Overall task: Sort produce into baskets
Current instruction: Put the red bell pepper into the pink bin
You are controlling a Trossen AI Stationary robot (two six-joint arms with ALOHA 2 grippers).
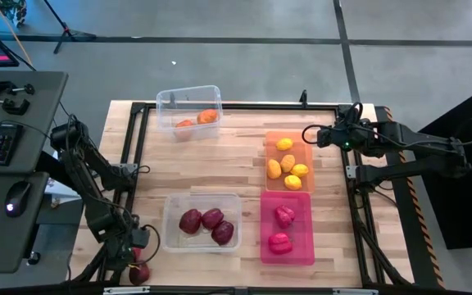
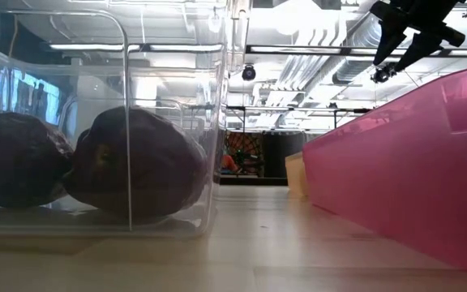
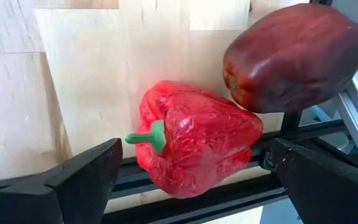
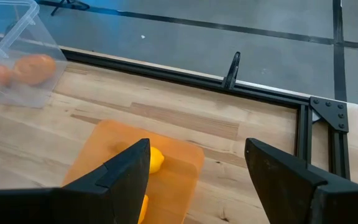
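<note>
The red pepper [image 3: 197, 137] is still below my left gripper's fingers, so they would miss it if they closed now. My left gripper should lower first, then close on the pepper.
A bright red pepper with a green stem [image 3: 194, 146] lies on the wood at the table's near left corner, against the black frame rail. A dark maroon piece [image 3: 294, 56] lies right beside it and also shows in the high view [image 1: 140, 273]. My left gripper [image 3: 192, 160] is open just above them, one finger on either side of the pepper, touching nothing; in the high view it is at the near left corner [image 1: 136, 256]. My right gripper [image 4: 196, 149] is open and empty, high over the far end of the orange bin [image 1: 289, 161].
The far clear bin [image 1: 188, 111] holds orange pieces. The orange bin holds several yellow ones. The near clear bin [image 1: 203, 221] holds three maroon pieces. The pink bin [image 1: 287, 228] holds two pink-red ones. The black frame rail [image 3: 166, 177] borders the table.
</note>
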